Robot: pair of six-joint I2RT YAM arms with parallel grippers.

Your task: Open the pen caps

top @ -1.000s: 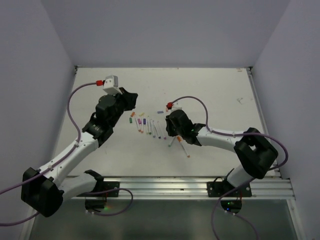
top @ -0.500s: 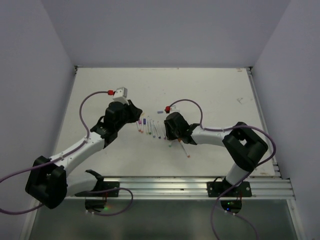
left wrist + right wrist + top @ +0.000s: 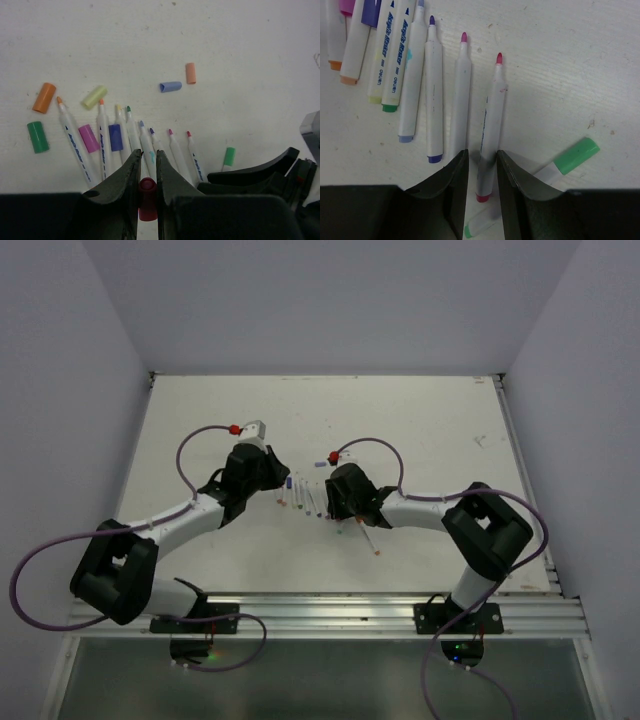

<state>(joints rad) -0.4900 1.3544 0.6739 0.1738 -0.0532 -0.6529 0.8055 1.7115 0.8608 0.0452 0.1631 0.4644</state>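
Note:
The cap is above the pens, short of the orange cap, so it is too early for my left gripper to open now; the cap would drop onto the pens beneath. I should lower my left gripper about 6 cm and move it about 5 cm outward first, then let go of the cap.
My left gripper [image 3: 147, 156] is shut on a dark red pen cap [image 3: 147, 196], held just above the near end of a row of uncapped white pens [image 3: 136, 140]. Loose caps lie around the row: orange [image 3: 44, 97], green [image 3: 38, 137], yellow-green [image 3: 94, 96], pink [image 3: 89, 138], purple [image 3: 115, 137], light blue [image 3: 171, 86] and salmon [image 3: 190, 73]. My right gripper [image 3: 483, 154] straddles the red-tipped pen [image 3: 492, 110], which lies on the table; its jaws stand narrowly apart, with a gap on the left side. In the top view both grippers, left [image 3: 272, 473] and right [image 3: 336, 504], flank the row.
A pen with a green cap [image 3: 576, 153] lies slanted under my right fingers, and it also shows in the left wrist view [image 3: 229, 156]. More uncapped pens [image 3: 434, 95] lie parallel on the left. The white table [image 3: 420, 430] has walls on three sides.
My left arm swung right and came down to the left end of the pen row. My right gripper lowered and shifted slightly left over the pens.

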